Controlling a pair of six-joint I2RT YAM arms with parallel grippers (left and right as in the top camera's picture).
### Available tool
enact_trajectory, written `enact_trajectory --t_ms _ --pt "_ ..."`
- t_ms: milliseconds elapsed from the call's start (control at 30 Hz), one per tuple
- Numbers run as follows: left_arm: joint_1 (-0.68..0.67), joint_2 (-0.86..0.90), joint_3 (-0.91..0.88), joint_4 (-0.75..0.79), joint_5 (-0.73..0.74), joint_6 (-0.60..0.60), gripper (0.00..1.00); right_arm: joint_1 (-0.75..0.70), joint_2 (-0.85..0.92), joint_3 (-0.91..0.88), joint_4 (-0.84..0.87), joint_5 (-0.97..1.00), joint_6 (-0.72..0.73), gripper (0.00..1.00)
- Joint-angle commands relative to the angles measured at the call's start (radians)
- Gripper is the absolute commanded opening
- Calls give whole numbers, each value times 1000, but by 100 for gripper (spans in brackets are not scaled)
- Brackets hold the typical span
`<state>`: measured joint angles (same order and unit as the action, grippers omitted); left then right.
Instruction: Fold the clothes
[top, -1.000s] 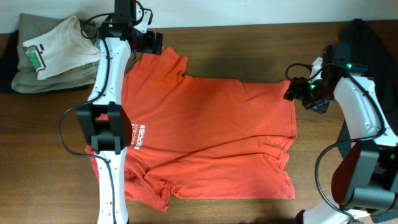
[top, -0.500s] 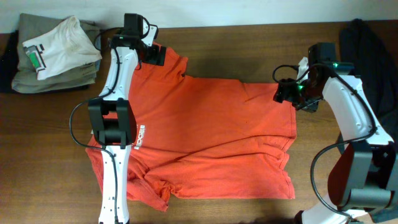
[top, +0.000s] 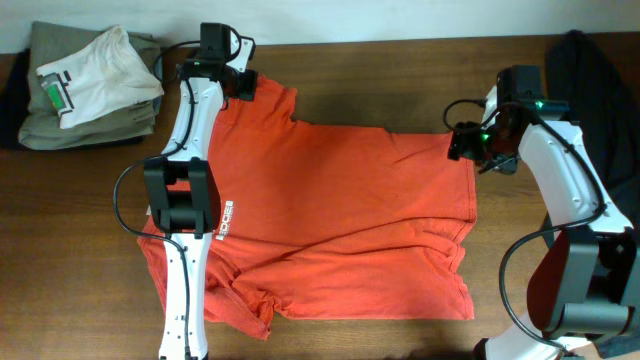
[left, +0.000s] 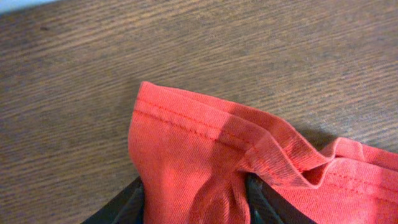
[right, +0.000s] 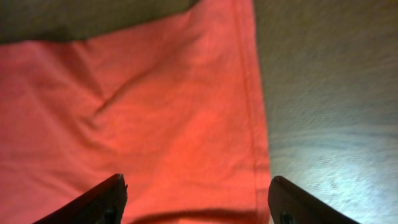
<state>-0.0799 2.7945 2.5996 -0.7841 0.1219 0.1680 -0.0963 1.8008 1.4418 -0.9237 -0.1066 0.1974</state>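
Note:
The T-shirt's far hem corner, opposite my left gripper's corner, needs to be picked up next by my right gripper, to fold the T-shirt's far edge over evenly.
The clothes, a red-orange T-shirt (top: 330, 210) with white lettering (top: 226, 218), lie spread on the wooden table. My left gripper (top: 243, 84) is at the shirt's far left corner. In the left wrist view a bunched fold of red cloth (left: 186, 143) with a stitched hem sits pinched between the jaws of the left gripper (left: 196, 202). My right gripper (top: 462, 142) hovers over the shirt's far right corner. In the right wrist view the right gripper (right: 196, 199) stands open, its fingers (right: 106, 200) wide apart above the cloth (right: 155, 106) and its hem.
A white tee with a green mark (top: 85, 80) rests on folded olive pieces (top: 60, 130) at the far left. A dark garment (top: 600, 70) lies at the far right. Bare wood (top: 400, 60) shows beyond the shirt.
The left gripper has closed onto the shirt's far left corner. The right gripper moved left over the far right corner, then drew back slightly to the right, staying open.

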Motion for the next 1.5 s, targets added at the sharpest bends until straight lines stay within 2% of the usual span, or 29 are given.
enact_trajectory --t_ms 0,67,100,267,400,633,733,900,933,967,1033,1167,1267,1467 --pt "6 38 19 16 1 2 20 3 -4 16 69 67 -10 76" --pt "6 51 19 16 1 2 2 3 2 16 105 67 -10 74" --pt "6 60 19 13 1 2 1 3 11 16 125 67 -10 69" --pt "7 69 20 2 -27 2 1 1 73 16 184 93 -11 65" --pt "7 59 21 2 -86 3 1 -23 158 17 279 85 -10 53" --pt "7 59 20 -21 -85 3 1 -32 297 43 388 93 -53 54" --pt "7 59 20 -32 -85 3 1 -35 364 98 389 93 -71 59" --pt "7 59 20 -42 -85 3 1 -35 428 137 389 93 -70 58" --pt "7 59 20 -42 -85 3 1 -35 432 137 386 93 -70 56" --pt "7 59 20 -42 -85 3 1 -35 438 137 381 93 -71 49" --pt "7 59 20 -42 -85 3 1 -35 439 137 370 93 -70 30" --pt "6 55 29 -40 -85 2 1 -35 439 143 349 93 -59 4" --pt "6 34 53 -41 -85 2 1 -36 438 177 324 127 -53 4" --pt "6 -63 147 -35 -85 2 1 -57 438 457 146 145 -35 4"
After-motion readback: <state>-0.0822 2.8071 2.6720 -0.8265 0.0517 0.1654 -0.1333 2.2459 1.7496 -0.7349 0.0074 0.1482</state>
